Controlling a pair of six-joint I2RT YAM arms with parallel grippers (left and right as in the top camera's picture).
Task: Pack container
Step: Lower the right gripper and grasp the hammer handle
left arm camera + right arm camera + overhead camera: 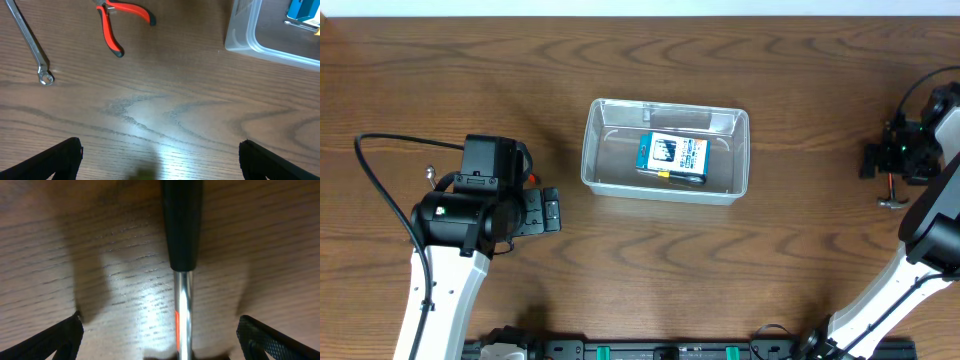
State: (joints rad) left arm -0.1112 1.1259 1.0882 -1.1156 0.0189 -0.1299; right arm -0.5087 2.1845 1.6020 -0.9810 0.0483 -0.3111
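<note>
My right gripper should close, because the fingers meet their shadows on both sides of the stem. Closing now would hold the tool's chrome stem.
The clear plastic container (590, 150) stands at the table's middle with a blue-and-white box (672, 157) inside; its corner shows in the left wrist view (240, 37), with the box (302, 12) in it. My left gripper (552, 212) (160, 155) is open and empty over bare wood, left of the container. Red-handled pliers (117, 22) and a steel wrench (30, 42) lie beyond it. My right gripper (890, 160) (160, 335) is open at the far right, its fingers on either side of a tool with a black handle and chrome shaft (182, 280) lying on the table.
A bit of the red pliers (533, 180) shows beside the left wrist in the overhead view. The chrome tool's end (892, 200) sticks out below the right gripper. A black rail (660, 350) runs along the table's front edge.
</note>
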